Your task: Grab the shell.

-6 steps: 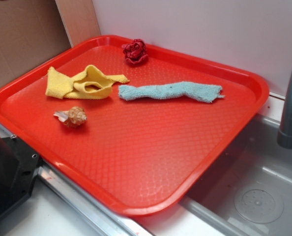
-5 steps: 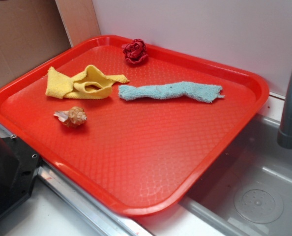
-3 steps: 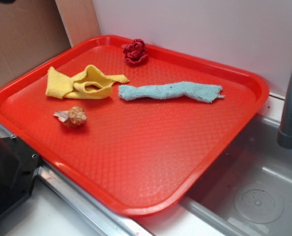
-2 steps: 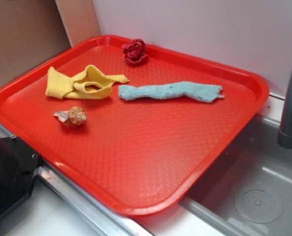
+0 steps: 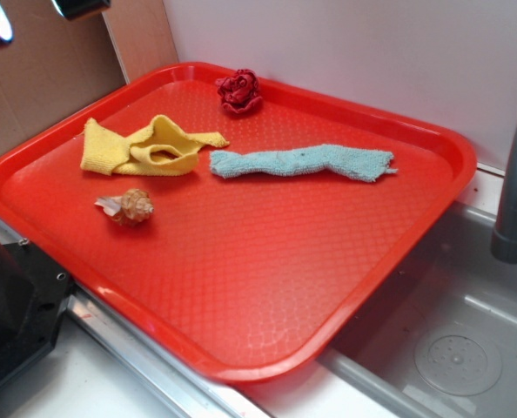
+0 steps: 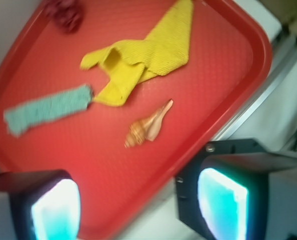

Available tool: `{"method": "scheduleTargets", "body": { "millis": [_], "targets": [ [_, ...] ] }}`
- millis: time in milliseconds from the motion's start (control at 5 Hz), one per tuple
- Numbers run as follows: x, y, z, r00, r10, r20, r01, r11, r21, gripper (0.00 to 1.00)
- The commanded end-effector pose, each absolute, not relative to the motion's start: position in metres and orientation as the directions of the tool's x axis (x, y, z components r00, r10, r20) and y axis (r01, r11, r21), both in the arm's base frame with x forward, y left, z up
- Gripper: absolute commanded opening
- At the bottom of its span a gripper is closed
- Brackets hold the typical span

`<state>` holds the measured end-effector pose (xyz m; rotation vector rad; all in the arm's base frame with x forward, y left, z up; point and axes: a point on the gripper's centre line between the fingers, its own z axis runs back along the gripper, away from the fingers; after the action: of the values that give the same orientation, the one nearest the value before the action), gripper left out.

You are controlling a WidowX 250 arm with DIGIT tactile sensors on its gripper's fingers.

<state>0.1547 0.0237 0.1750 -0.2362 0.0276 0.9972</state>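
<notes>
My gripper should take the shell from the tray next. It needs to grab the shell by its wide spiral body and leave the pale pointed end free.
The shell, small, tan-brown and spiral with a pale pointed end, lies on the red tray near its front left edge; the wrist view shows the shell mid-frame. My gripper is only just in view at the top left corner of the exterior view, high above the tray and well away from the shell. In the wrist view my gripper is open, its two glowing pads wide apart with nothing between them, hovering over the tray's near rim.
A crumpled yellow cloth, a rolled light-blue cloth and a dark red rose-shaped fabric ball also lie on the tray. A sink basin and grey faucet are at the right. A black block stands front left.
My gripper has come into view at the top left of the exterior view. The shell, cloths and fabric ball have not moved.
</notes>
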Motion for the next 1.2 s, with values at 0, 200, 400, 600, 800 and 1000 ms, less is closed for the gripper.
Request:
{"method": "scheduleTargets", "body": {
  "millis": [0,200,400,600,800,1000],
  "targets": [
    [0.15,0.014,0.138,0.083,0.985,-0.153,-0.979,0.052,-0.195,1.0],
    [0.151,0.001,0.107,-0.152,0.982,-0.114,-0.969,-0.171,-0.177,1.0],
    [0.155,0.0,0.083,-0.2,0.976,-0.083,-0.966,-0.211,-0.148,1.0],
    [0.163,0.004,0.059,-0.223,0.974,-0.047,-0.966,-0.227,-0.121,1.0],
    [0.173,0.016,0.031,-0.248,0.969,-0.004,-0.965,-0.247,-0.082,1.0],
    [0.176,0.011,0.018,-0.213,0.977,0.011,-0.976,-0.213,-0.056,1.0]
  ]
}}
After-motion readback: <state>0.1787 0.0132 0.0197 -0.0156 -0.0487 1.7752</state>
